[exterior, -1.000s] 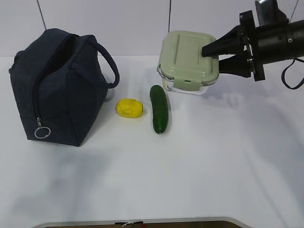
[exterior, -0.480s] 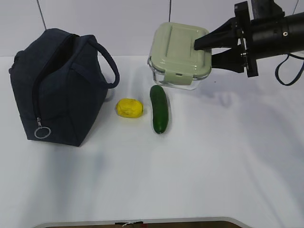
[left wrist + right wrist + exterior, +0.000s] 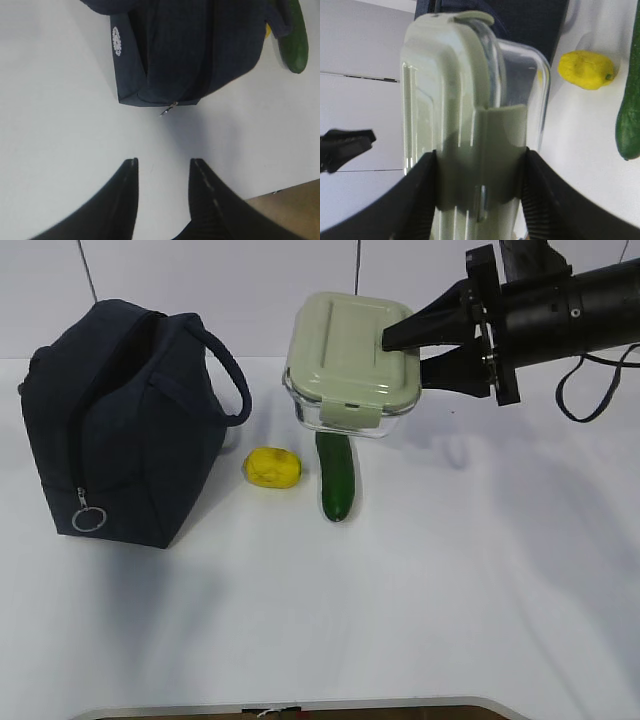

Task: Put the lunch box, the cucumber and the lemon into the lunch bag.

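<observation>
The lunch bag is soft cloth and its zipper is open. My left gripper should next pinch the bag by the raised edge (image 3: 110, 365) of its opening.
My right gripper (image 3: 400, 352) (image 3: 480, 152) is shut on the lunch box (image 3: 348, 362) (image 3: 465, 110), a clear glass container with a sage-green lid, held tilted in the air above the far end of the cucumber (image 3: 337, 476) (image 3: 630, 117). The yellow lemon (image 3: 272, 467) (image 3: 586, 69) lies on the table between cucumber and lunch bag (image 3: 120, 420) (image 3: 195, 50). The navy bag stands at the left with its top zipper open. My left gripper (image 3: 162, 162) is open over bare table, short of the bag's end; it does not appear in the exterior view.
The white table (image 3: 420, 590) carries only these items. A pale wall (image 3: 250, 290) runs behind it. The table's front edge (image 3: 280, 705) shows at the bottom of the exterior view. The bag's ring zipper pull (image 3: 88, 518) hangs at its near end.
My right gripper has carried the lunch box left and slightly up, from behind the cucumber to over its far end. Bag, lemon and cucumber have not moved.
</observation>
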